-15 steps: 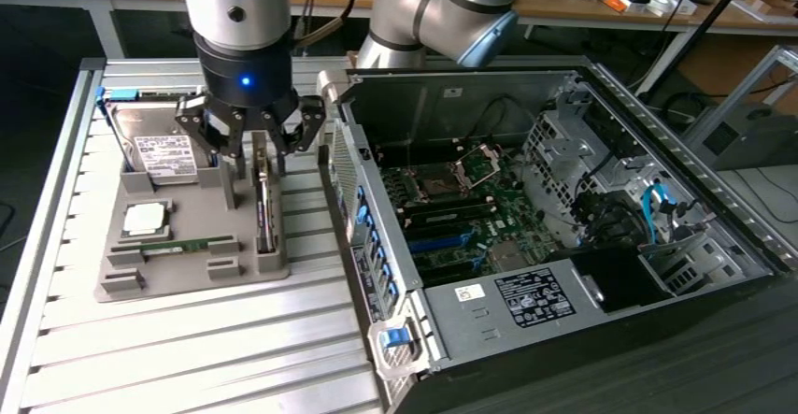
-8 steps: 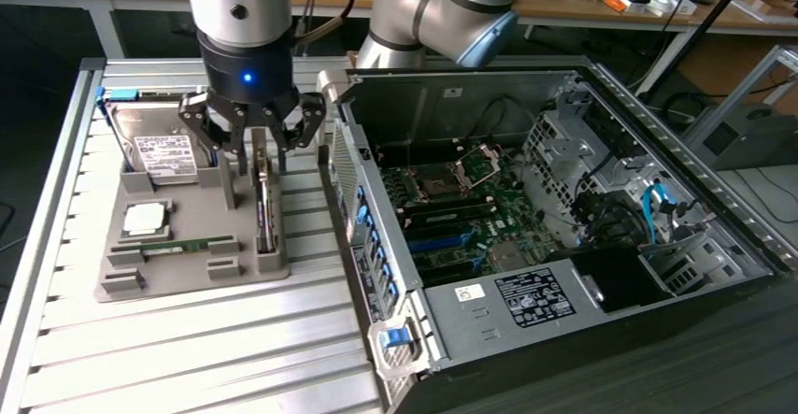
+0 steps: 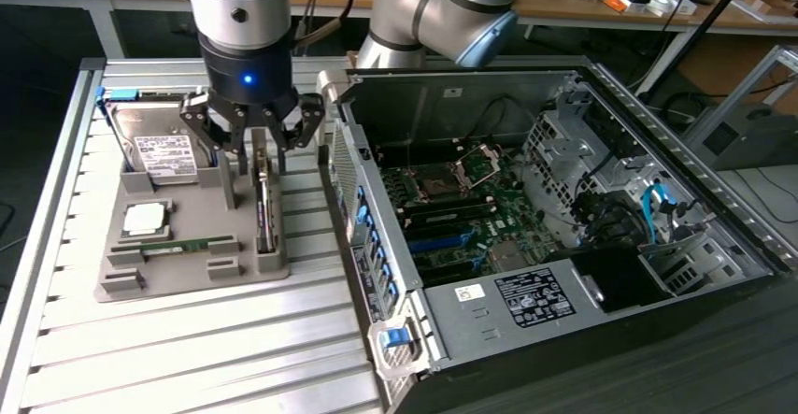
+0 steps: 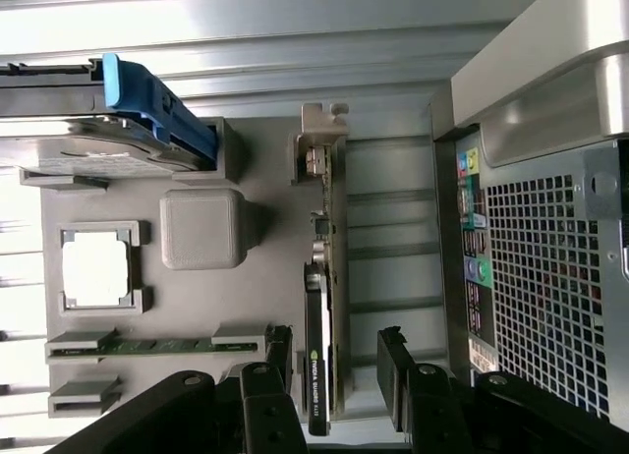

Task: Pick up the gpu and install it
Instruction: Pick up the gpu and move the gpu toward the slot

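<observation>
The gripper reaches the GPU next and grabs its upper edge (image 3: 260, 149), which stands above the slot. The grey tray's slot closes around the GPU's lower side.
The gpu (image 3: 264, 204) stands on its edge in a slot of the grey holder tray (image 3: 187, 278), left of the open computer case (image 3: 536, 218). In the wrist view the gpu (image 4: 321, 307) is a thin dark card with its silvery end bracket (image 4: 319, 144) at the far end. My gripper (image 3: 257, 148) hangs over the card, away from its bracket end. It is open, and its black fingers (image 4: 278, 354) stand on either side of the card with a gap on each side. Seen from the wrist, the gripper (image 4: 334, 361) holds nothing.
The tray also carries a silver hard drive (image 3: 163, 148), a processor chip (image 3: 146, 216) and a green memory stick (image 3: 175, 244). The case's rear wall (image 4: 550, 277) stands close beside the card. Inside the case lies the motherboard (image 3: 449, 218). A slatted metal table (image 3: 187, 358) supports everything.
</observation>
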Controlling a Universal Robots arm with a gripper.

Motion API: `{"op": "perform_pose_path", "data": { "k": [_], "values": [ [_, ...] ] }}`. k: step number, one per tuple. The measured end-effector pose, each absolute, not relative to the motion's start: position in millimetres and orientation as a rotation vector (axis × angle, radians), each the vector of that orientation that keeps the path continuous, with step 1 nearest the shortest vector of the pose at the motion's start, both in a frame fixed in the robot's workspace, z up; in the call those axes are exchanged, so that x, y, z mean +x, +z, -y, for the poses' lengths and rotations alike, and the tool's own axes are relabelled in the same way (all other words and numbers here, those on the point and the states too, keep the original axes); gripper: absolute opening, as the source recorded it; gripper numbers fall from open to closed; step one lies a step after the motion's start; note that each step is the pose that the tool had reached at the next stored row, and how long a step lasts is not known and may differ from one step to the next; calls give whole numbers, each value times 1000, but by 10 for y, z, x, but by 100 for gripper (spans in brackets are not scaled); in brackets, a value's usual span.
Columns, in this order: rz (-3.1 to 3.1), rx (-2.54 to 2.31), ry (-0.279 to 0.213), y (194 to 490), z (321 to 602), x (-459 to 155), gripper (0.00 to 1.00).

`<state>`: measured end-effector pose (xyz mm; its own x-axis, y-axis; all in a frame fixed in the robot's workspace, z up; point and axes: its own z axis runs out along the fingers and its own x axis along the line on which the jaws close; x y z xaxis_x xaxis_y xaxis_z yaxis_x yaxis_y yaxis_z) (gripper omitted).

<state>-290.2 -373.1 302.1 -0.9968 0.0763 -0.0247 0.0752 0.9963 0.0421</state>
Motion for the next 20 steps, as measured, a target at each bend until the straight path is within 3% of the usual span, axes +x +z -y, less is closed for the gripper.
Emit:
{"op": "perform_pose_path", "data": {
  "k": [20],
  "values": [
    [-3112, 118, 64, 2880, 3730, -2899, 48]
  ]
}}
